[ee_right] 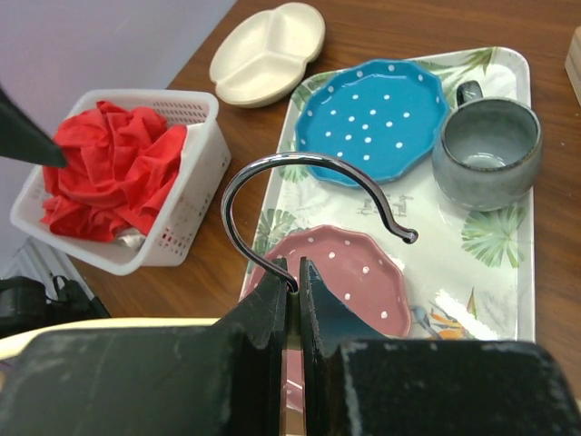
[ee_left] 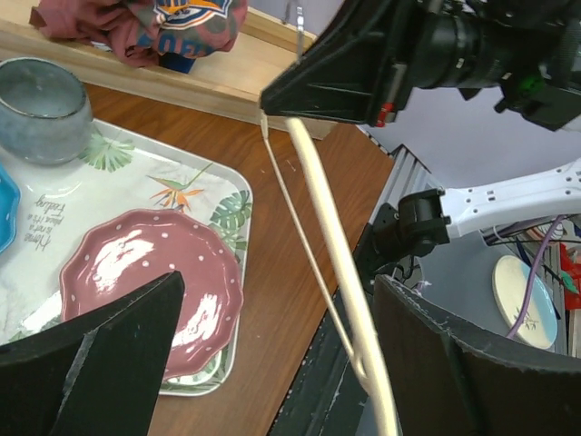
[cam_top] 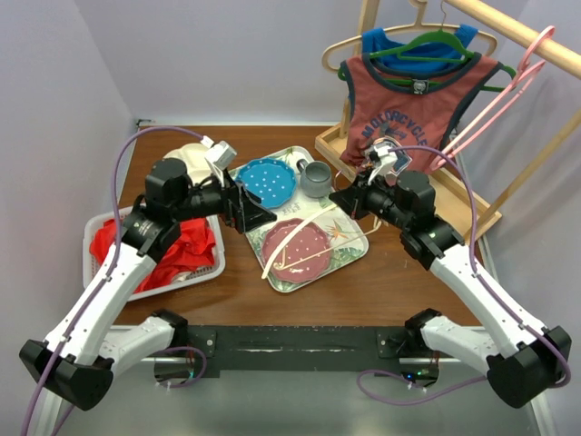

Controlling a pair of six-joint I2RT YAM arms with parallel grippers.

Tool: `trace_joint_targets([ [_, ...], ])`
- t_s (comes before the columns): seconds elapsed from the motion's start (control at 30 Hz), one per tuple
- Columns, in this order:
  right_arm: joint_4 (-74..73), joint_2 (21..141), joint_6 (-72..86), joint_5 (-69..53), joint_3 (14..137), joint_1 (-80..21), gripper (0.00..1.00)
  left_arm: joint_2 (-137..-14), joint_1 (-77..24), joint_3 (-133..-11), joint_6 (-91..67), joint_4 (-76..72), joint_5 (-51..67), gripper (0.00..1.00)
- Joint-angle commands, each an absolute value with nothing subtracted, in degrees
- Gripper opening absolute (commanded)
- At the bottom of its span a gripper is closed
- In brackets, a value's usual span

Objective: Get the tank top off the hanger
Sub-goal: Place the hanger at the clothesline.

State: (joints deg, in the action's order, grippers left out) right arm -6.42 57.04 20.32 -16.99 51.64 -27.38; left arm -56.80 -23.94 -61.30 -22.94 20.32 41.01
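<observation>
The cream hanger will be grabbed next by its slanting arm point(ee_right: 36, 334) with my left gripper, so the metal hook point(ee_right: 272, 173) stays free to hang on the rack.
My right gripper point(cam_top: 338, 202) is shut on the neck of a bare cream hanger point(cam_top: 300, 238), just below its metal hook point(ee_right: 272, 173), and holds it over the tray. The hanger's cream arm point(ee_left: 327, 236) slants down between the fingers of my open left gripper point(cam_top: 259, 218), closer to its right finger point(ee_left: 454, 363), and touches neither. A crumpled red garment point(cam_top: 172, 250) lies in the white basket point(cam_top: 98, 227). A brown-red printed tank top point(cam_top: 408, 109) hangs on a green hanger point(cam_top: 436, 41) on the wooden rack at the back right.
A leaf-print tray point(cam_top: 359, 245) holds a pink dotted plate point(cam_top: 295, 247), a blue dotted plate point(cam_top: 266, 180) and a grey cup point(cam_top: 316, 179). A cream divided dish point(cam_top: 195, 154) lies behind the left arm. A pink hanger point(cam_top: 508, 91) hangs on the rack.
</observation>
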Motion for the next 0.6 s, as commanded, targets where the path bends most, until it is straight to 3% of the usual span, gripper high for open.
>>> trace_joint_targets([
  [0.0, -2.9, 58.1, 21.3, -13.5, 56.1, -27.6, 0.00, -55.3, -24.8, -63.0, -21.4, 21.9, 43.5, 0.89],
  [0.57, -4.5, 60.0, 21.3, -4.6, 61.0, -30.2, 0.00, -57.3, -30.8, -61.7, -17.1, 22.4, 32.8, 0.68],
])
